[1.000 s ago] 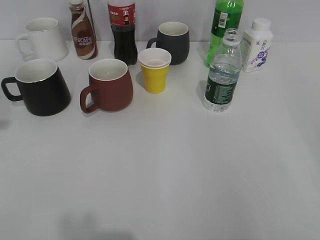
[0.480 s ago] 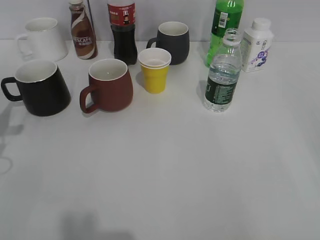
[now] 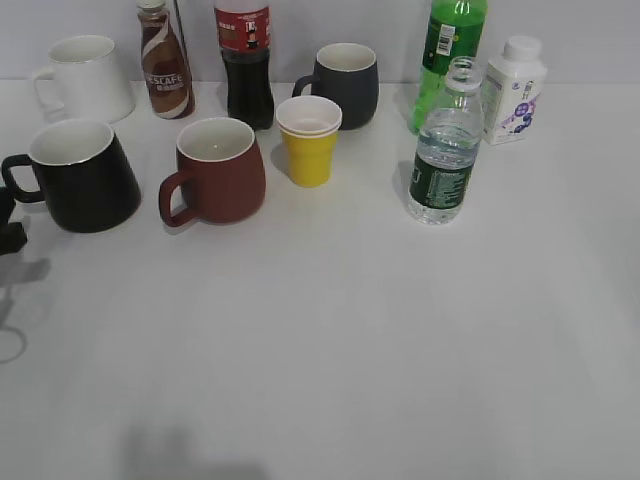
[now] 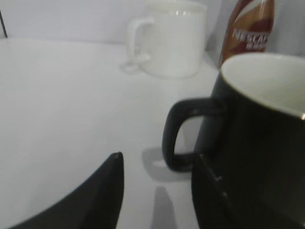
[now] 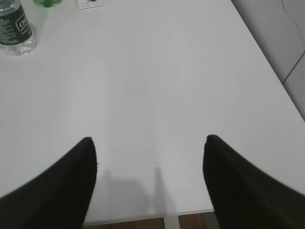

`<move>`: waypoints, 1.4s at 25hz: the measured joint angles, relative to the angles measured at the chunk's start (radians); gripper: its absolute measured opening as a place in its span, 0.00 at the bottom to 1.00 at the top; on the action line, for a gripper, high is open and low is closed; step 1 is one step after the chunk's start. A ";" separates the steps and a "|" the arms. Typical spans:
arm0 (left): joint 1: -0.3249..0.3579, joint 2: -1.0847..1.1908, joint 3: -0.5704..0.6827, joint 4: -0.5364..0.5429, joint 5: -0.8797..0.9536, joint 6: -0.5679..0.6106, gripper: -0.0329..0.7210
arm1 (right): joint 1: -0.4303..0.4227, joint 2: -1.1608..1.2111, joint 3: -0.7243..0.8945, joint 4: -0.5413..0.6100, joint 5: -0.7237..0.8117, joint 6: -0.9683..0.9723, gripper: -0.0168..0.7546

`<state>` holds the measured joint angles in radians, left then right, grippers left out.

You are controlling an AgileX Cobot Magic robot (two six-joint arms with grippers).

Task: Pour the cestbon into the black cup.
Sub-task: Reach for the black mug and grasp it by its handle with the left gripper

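Observation:
The black cup has to be ready for the cestbon (image 3: pixel 443 146). My left gripper should grab the cup by its handle (image 3: pixel 22 178) next.
The cestbon (image 3: pixel 443 146), a clear ribbed bottle with a dark green label and no cap, stands upright at the right of the table; its base shows in the right wrist view (image 5: pixel 14 27). The black cup (image 3: pixel 82 176) stands at the left, handle pointing left. My left gripper (image 3: pixel 8 218) is just in view at the left edge, beside the handle. In the left wrist view it (image 4: pixel 159 188) is open and empty, with the black cup (image 4: pixel 259 143) and its handle just ahead to the right. My right gripper (image 5: pixel 148 143) is open and empty over bare table near the front edge.
A maroon mug (image 3: pixel 215 170), yellow paper cups (image 3: pixel 309 140), dark grey mug (image 3: pixel 345 84), cola bottle (image 3: pixel 246 62), Nescafe bottle (image 3: pixel 165 62) and white mug (image 3: pixel 85 78) crowd the back. A green soda bottle (image 3: pixel 450 50) and white milk bottle (image 3: pixel 513 90) stand behind the cestbon.
My left gripper has come into the exterior view at the left edge, beside the black cup's handle. The objects have not moved.

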<state>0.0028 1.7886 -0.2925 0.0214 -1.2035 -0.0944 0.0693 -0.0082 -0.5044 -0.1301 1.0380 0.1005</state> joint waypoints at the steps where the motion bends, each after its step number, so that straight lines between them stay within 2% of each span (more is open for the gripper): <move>1: 0.000 0.013 0.000 -0.001 0.000 0.000 0.52 | 0.000 0.000 0.000 0.000 0.000 0.000 0.70; 25: 0.002 0.174 -0.220 0.031 -0.001 0.000 0.52 | 0.000 0.000 0.000 0.000 0.000 0.000 0.70; 27: 0.002 0.189 -0.243 0.044 0.000 0.001 0.47 | 0.000 0.000 0.000 0.000 0.000 0.000 0.70; 29: 0.002 0.193 -0.254 0.049 0.003 0.001 0.34 | 0.000 0.000 0.000 0.000 0.000 0.000 0.70; 31: 0.002 0.194 -0.257 0.050 0.005 0.002 0.17 | 0.000 0.000 0.000 0.000 0.000 0.000 0.69; 33: 0.002 0.199 -0.259 0.050 0.009 0.008 0.10 | 0.000 0.000 0.000 0.000 0.000 0.000 0.69; 35: 0.002 0.198 -0.259 0.050 0.008 0.008 0.09 | 0.000 0.000 0.000 0.002 0.000 -0.003 0.69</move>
<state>0.0047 1.9866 -0.5515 0.0717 -1.1953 -0.0865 0.0693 -0.0082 -0.5044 -0.1281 1.0380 0.0972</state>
